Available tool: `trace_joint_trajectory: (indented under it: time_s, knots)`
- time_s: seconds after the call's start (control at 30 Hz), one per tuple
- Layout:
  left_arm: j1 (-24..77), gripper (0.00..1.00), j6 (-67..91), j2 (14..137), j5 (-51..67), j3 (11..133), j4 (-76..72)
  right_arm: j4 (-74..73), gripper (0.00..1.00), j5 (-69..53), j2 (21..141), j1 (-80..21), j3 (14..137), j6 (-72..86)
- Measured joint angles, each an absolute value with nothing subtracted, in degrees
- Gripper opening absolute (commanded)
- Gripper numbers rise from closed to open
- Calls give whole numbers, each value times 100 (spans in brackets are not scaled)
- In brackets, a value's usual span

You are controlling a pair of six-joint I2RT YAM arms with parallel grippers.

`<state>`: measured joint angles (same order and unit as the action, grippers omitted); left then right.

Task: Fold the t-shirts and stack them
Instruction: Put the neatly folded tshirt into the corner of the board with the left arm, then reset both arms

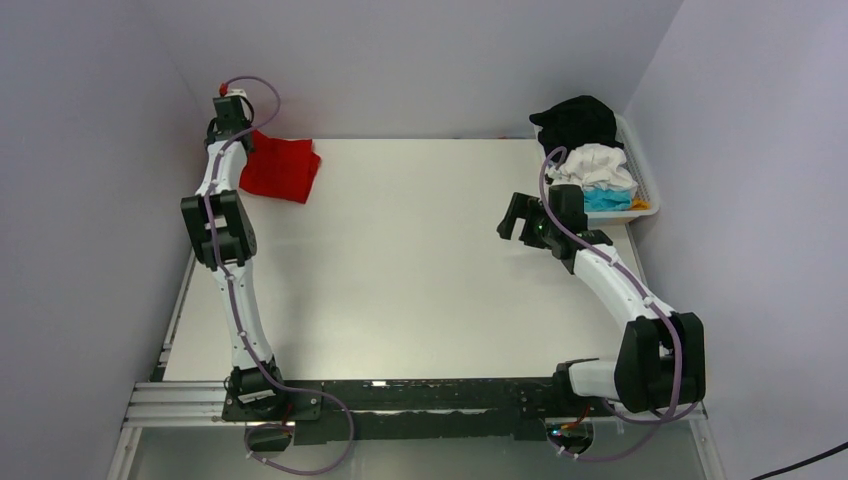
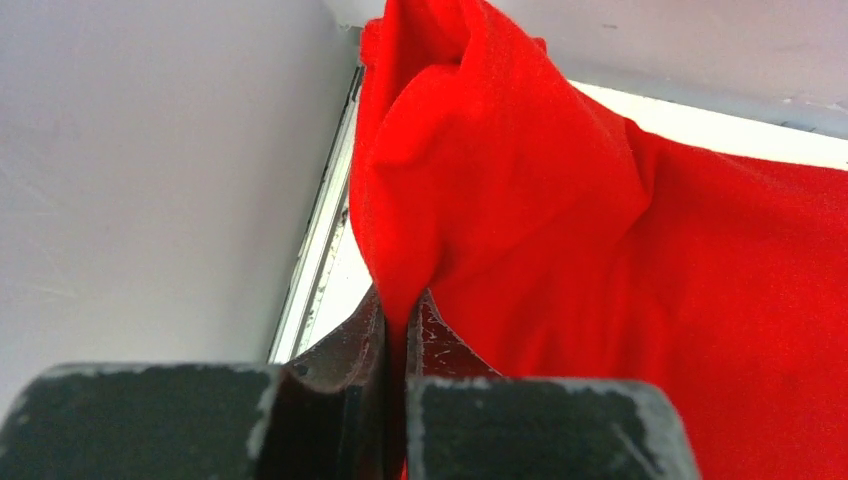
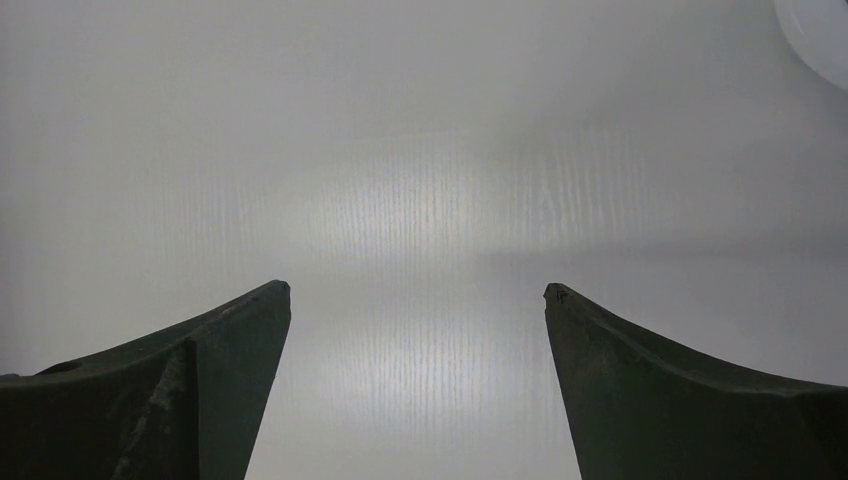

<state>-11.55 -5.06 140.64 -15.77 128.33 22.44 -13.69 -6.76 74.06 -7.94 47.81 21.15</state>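
Observation:
The red t-shirt lies flat beside the pinched fold, so its edge would end up on the tabletop by the metal bar. My left gripper needs to open.
A folded bright red t-shirt (image 1: pixel 284 168) lies at the table's far left corner. My left gripper (image 1: pixel 243 140) is at its left edge, shut on a pinch of the red cloth (image 2: pixel 500 200), which rises in a fold from between the fingertips (image 2: pixel 400 310). My right gripper (image 1: pixel 518 217) is open and empty over bare table right of the middle; its fingers (image 3: pixel 240 330) stand wide apart in the right wrist view. Black (image 1: pixel 578 122), white (image 1: pixel 598 165) and turquoise (image 1: pixel 607 199) t-shirts are heaped in the basket at the far right.
The white slatted basket (image 1: pixel 646 186) stands against the right wall at the table's far right corner. Walls close in on the left, back and right. The white table (image 1: pixel 400 270) runs between the arms, with a metal rail along its left edge (image 2: pixel 320 240).

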Motion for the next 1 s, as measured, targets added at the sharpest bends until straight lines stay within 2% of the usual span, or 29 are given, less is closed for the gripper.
trace_joint_trajectory:
  time_s: [0.13,0.2,0.23,0.27,0.33,0.43,0.57,0.63,0.8,1.0]
  knots:
    - [-1219,11,-510,14134,-1367,12910,2171,-1374,100,-624,7378,-794,4781,2099]
    - [-1249,13,-475,14136,-1299,12910,2174,-1393,100,-620,7376,-794,4781,2095]
    - [-1260,18,-469,14136,-1275,12910,2174,-1406,100,-615,7373,-794,4781,2095]
    - [-1267,26,-464,14136,-1258,12903,2169,-1415,100,-611,7369,-794,4781,2095]
    - [-1269,58,-443,14136,-1240,12879,2147,-1424,100,-598,7345,-794,4781,2091]
    - [-1280,67,-438,14136,-1234,12868,2121,-1441,100,-576,7303,-794,4781,2088]
    - [-1278,85,-395,14132,-1249,12868,2110,-1474,100,-473,7293,-794,4781,2091]
    - [-1264,99,-373,14070,-1293,12840,2132,-1505,100,-445,7249,-792,4781,2091]
    - [-1129,99,-353,13266,-1441,12346,2248,-1507,100,-342,7013,-792,4781,2095]
    - [-635,99,357,10897,-882,10654,2171,-1468,100,-123,6560,-790,4543,2204]
